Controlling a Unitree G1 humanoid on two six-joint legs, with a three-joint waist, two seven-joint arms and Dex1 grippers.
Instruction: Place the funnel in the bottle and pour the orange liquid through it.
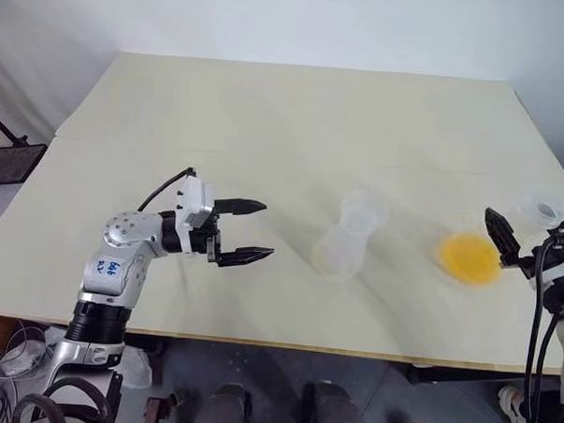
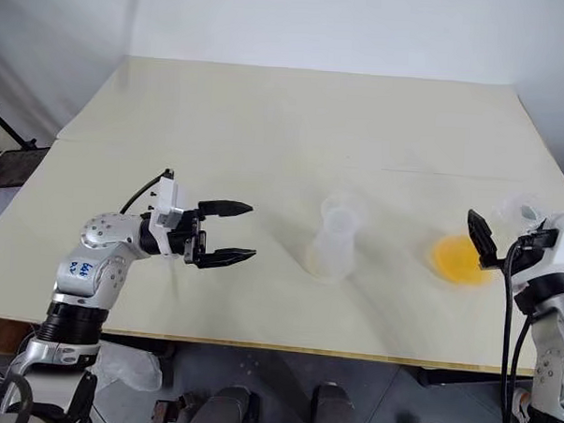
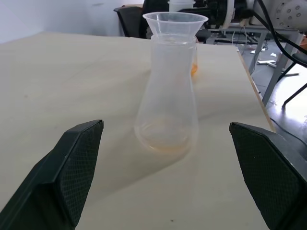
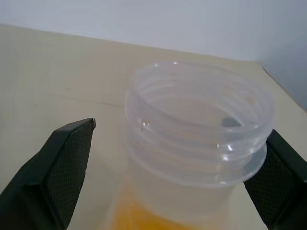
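I should close my right gripper on the flask's threaded neck (image 1: pixel 546 212) (image 4: pixel 196 124) now. Its fingers are on either side of the neck, so they would hold it if I closed now.
The clear bottle (image 1: pixel 341 250) stands upright mid-table with the transparent funnel (image 3: pixel 175 21) seated in its neck. A faint orange trace lies at its base. My left gripper (image 1: pixel 267 231) is open, level, pointing at the bottle from its left with a clear gap. To the right, a second clear flask (image 1: pixel 542 212) holds the orange liquid (image 1: pixel 469 258) as a shallow pool. My right gripper (image 4: pixel 180 129) is open, one finger on each side of that flask's threaded neck (image 4: pixel 196 124). I cannot tell whether the pads touch it.
The pale table (image 1: pixel 267 117) has a seam running across its middle. The orange flask stands close to the table's right edge. A dark flat panel on a black arm (image 1: pixel 13 162) sits beyond the left edge, and office furniture (image 3: pixel 268 28) lies past the right edge.
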